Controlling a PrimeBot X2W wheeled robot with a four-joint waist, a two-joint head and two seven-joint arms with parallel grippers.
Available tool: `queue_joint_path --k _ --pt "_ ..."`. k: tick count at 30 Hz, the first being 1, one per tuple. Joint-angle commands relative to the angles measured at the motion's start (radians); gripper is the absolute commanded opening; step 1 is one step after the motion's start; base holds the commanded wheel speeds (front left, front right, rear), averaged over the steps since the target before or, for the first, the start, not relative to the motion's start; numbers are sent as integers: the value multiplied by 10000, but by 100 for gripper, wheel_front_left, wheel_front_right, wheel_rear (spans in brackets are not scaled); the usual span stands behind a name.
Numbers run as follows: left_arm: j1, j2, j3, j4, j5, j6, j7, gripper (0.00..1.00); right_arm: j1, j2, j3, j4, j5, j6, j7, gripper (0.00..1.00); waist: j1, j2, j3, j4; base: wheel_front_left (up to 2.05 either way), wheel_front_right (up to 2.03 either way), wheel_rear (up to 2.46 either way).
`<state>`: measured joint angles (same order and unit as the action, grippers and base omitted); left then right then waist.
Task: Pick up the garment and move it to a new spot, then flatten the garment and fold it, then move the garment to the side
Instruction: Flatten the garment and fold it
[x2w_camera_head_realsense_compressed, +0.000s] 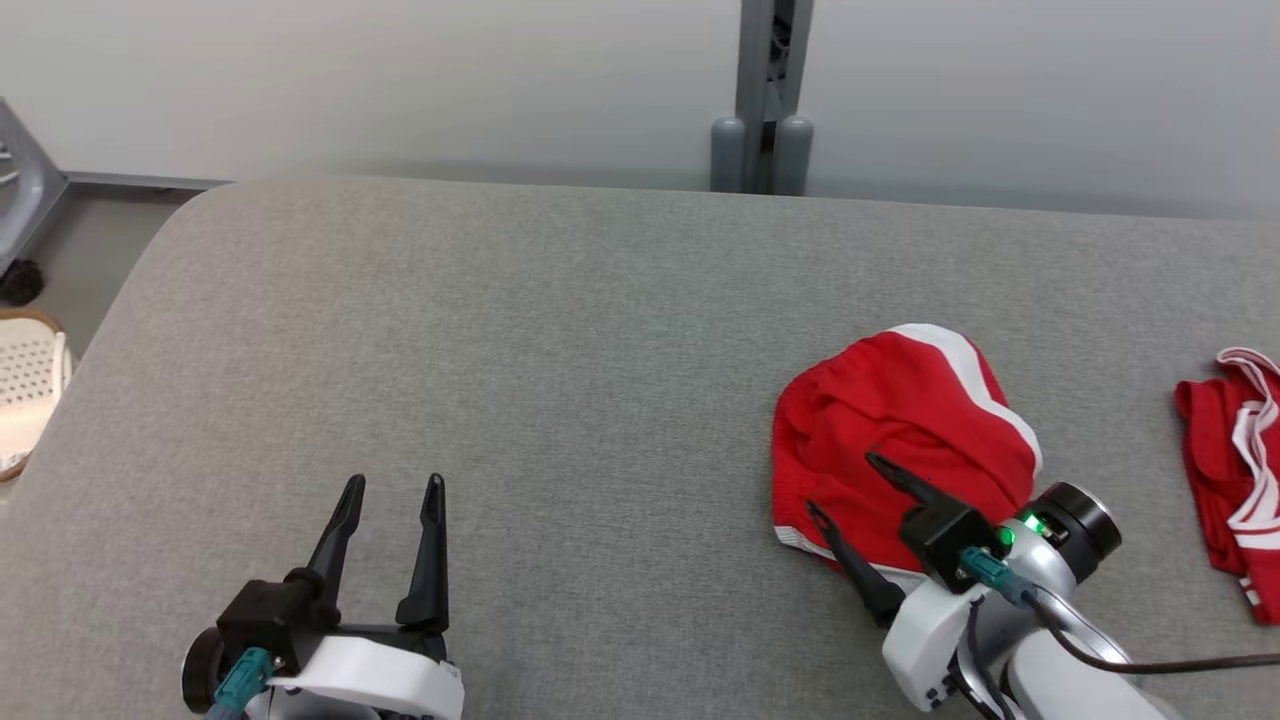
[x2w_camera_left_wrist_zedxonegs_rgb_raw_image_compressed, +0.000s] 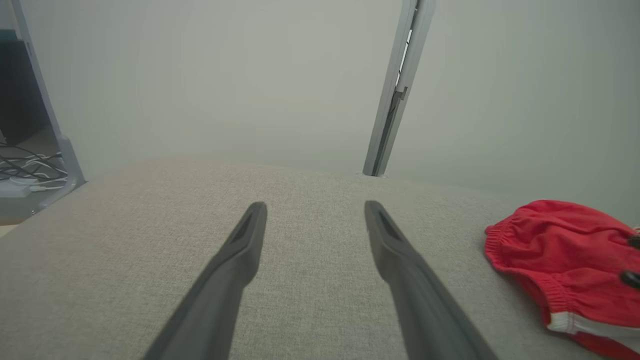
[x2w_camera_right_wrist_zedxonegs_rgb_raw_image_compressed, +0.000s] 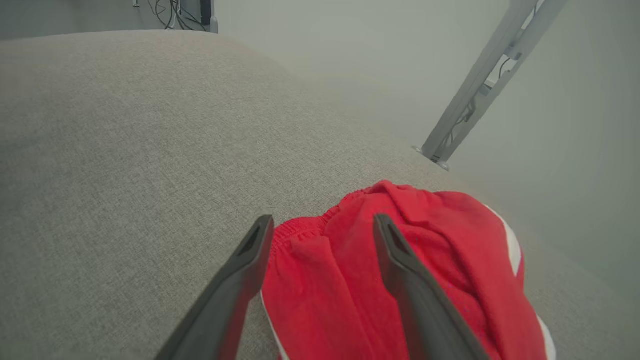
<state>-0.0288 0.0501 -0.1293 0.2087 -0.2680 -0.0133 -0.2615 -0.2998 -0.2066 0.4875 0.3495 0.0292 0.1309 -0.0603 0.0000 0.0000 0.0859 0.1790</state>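
My right gripper grabs its gathered elastic edge (x2w_camera_head_realsense_compressed: 794, 408) next, to move and spread flat the crumpled garment (x2w_camera_head_realsense_compressed: 912, 408).
The garment (x2w_camera_head_realsense_compressed: 900, 420) is a red piece of sportswear with white stripes, lying crumpled on the grey table (x2w_camera_head_realsense_compressed: 560, 330) right of centre. The left wrist view catches the garment (x2w_camera_left_wrist_zedxonegs_rgb_raw_image_compressed: 565, 250) at its right edge. My right gripper (x2w_camera_head_realsense_compressed: 845, 485) hovers over the garment's near left part, open, its two dark fingers straddling red cloth without pinching it. From the right wrist, the garment (x2w_camera_right_wrist_zedxonegs_rgb_raw_image_compressed: 400, 270) lies under and between the fingers. At the lower left my left gripper (x2w_camera_head_realsense_compressed: 392, 485) stands open above bare table with nothing in it, well left of the garment; it also shows in the left wrist view (x2w_camera_left_wrist_zedxonegs_rgb_raw_image_compressed: 315, 205).
A second red and white piece of clothing (x2w_camera_head_realsense_compressed: 1235, 470) lies at the table's right edge. A grey metal post (x2w_camera_head_realsense_compressed: 765, 100) stands behind the table's far edge against a pale wall. A cream perforated basket (x2w_camera_head_realsense_compressed: 25, 385) sits on the floor beyond the left edge.
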Motion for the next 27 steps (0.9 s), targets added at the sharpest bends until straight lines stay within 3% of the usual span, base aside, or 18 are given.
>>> queue_joint_path --k 1,13,14,15,16,22,27 --pt "-129 24 -20 -17 -76 19 -33 100 -93 -130 24 63 42 -1 47 100 0 0 62 150 0 0 0" --pt "-255 23 -392 42 -517 227 -34 100 -416 -889 963 770 -14 -1 1009 100 0 0 234 750 0 0 0" --pt "-252 24 -407 53 -520 236 -34 100 -450 -927 1028 822 34 -1 1071 67 0 0 236 774 0 0 0" --pt "-251 23 -416 60 -528 245 -34 100 -511 -957 1053 853 63 -1 1106 15 0 0 237 792 0 0 0" --pt "-258 20 -432 65 -542 255 -34 100 -562 -975 1066 887 67 -1 1090 0 0 0 242 806 0 0 0" --pt "-253 24 -433 95 -560 293 -34 100 -714 -679 977 968 382 -1 929 0 0 0 199 822 0 0 0" --pt "-226 22 -391 123 -479 245 -34 100 -1442 59 1388 605 1367 -1 613 0 0 0 80 730 0 0 0"
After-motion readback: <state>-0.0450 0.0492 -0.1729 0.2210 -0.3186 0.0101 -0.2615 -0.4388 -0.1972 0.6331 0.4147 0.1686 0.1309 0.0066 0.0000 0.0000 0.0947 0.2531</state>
